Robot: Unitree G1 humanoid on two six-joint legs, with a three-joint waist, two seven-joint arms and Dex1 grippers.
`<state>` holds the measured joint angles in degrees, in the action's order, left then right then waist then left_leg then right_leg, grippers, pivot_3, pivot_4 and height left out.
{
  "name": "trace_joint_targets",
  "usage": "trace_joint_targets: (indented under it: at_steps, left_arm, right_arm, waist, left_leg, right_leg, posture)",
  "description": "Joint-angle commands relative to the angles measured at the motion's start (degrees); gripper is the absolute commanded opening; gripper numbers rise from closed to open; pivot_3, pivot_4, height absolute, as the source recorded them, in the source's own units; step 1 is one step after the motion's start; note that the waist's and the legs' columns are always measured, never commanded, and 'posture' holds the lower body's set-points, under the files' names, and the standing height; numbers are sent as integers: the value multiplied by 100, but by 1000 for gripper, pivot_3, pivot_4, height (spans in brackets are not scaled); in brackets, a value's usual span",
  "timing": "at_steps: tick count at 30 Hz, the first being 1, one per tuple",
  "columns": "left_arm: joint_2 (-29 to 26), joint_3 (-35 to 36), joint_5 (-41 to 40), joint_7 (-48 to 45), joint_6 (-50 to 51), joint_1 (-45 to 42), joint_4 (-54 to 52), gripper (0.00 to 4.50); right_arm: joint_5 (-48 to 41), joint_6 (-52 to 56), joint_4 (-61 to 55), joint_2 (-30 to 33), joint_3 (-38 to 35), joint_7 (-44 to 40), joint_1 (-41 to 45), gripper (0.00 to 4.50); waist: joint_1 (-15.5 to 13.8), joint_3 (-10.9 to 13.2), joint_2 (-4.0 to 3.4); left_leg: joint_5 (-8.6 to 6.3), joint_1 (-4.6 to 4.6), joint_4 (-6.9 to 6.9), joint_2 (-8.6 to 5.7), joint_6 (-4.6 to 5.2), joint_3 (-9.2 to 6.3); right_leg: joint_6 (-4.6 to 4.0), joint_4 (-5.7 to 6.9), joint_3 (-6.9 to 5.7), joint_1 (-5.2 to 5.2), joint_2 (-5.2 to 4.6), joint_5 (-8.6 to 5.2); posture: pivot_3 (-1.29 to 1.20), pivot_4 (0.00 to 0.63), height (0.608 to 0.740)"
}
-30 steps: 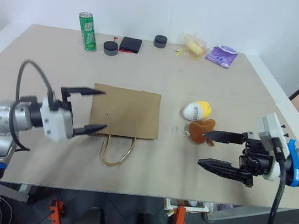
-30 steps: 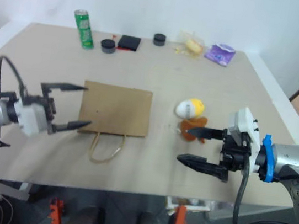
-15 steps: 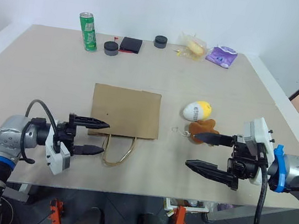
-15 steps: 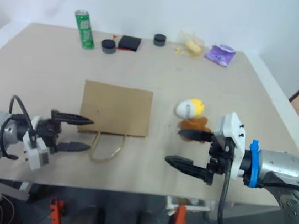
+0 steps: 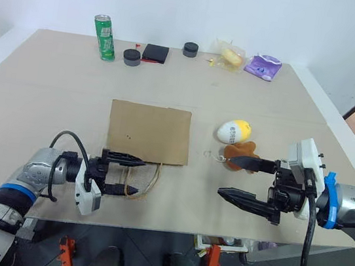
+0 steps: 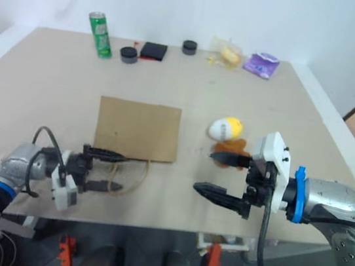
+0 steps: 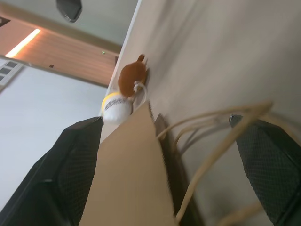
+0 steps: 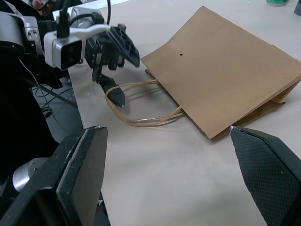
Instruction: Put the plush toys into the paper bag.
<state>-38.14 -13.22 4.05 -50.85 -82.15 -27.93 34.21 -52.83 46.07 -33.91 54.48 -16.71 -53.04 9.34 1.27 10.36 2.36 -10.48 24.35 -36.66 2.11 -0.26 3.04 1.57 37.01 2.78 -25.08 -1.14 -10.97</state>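
Note:
My left gripper pinches the paper bag [image 5: 149,132] by the tan cord handle [image 5: 127,179] next. The bag lies flat on the tabletop while its cord loop arches up.
The paper bag [image 5: 149,132] lies flat in the middle of the table, its cord handles [image 5: 142,182] pointing to the front edge. My left gripper [image 5: 136,176] is low at the bag's front left corner, open, with the handles [image 7: 212,139] lying between its fingers and the bag's mouth edge at the upper finger. Two plush toys sit touching to the right of the bag: a yellow-and-white egg [image 5: 233,131] and an orange-brown animal [image 5: 241,152]. My right gripper [image 5: 225,177] is open and empty just in front of the brown toy, pointing left.
Along the table's back edge stand a green can [image 5: 104,37], two black round pieces [image 5: 132,56] [image 5: 190,49], a black wallet [image 5: 155,52], a yellow item in clear wrapping [image 5: 230,54] and a purple pouch [image 5: 263,66]. The table's front edge runs just below both grippers.
My left gripper has come down and to the right, from beside the bag to its handles, and its fingers stand as far apart as before. The right gripper has edged slightly left.

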Motion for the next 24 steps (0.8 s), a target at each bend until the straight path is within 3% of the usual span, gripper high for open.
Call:
trace_joint_targets:
  at_steps: [1,8,9,13,18,21,24]
  left_arm:
    - [-9,-172,58,281,117,-163,-80,3073]
    - [-51,-266,160,469,165,-297,106,756]
    - [-60,-293,167,502,192,-298,115,129]
    - [-35,-364,-52,619,564,-245,9,54]
    - [328,-147,-1950,665,3589,-113,-1503,54]
    - [425,-30,-2377,764,4763,-49,-2448,54]
    - [599,107,-2685,1008,5816,76,-3224,0]
  right_arm:
    - [-220,30,-259,56,-305,148,-28,4500]
    - [-303,47,-292,53,-331,245,-81,4500]
    - [-310,42,-290,52,-326,261,-90,4500]
    - [-381,27,-299,-25,-307,376,-105,4500]
    - [-179,-151,-386,-721,192,1049,-152,4500]
    - [343,-291,-181,-1439,763,1801,52,4500]
    - [1136,-498,170,-2198,1513,2442,279,3634]
  waist:
    - [0,0,0]
    - [-1,0,0]
    - [-1,0,0]
    - [0,0,0]
    - [4,-1,3]
    - [29,-5,10]
    - [55,-11,0]
  left_leg:
    - [0,0,0,0,0,0]
    - [0,0,-1,-1,1,1]
    - [0,0,0,0,1,0]
    - [1,0,0,0,1,0]
    - [2,3,-3,5,3,-4]
    - [2,5,-9,3,3,-4]
    - [2,3,-11,3,3,-2]
  right_leg:
    - [0,0,0,0,1,0]
    - [-2,0,1,1,0,0]
    - [-2,0,1,1,-1,0]
    - [-2,0,1,1,-1,0]
    - [-2,0,-1,3,0,0]
    - [-3,0,1,2,5,0]
    - [-9,1,6,0,17,3]
  posture:
    - [0,150,740]
    - [0,150,740]
    - [0,150,740]
    - [0,150,740]
    - [0,150,740]
    - [0,150,740]
    - [0,150,740]
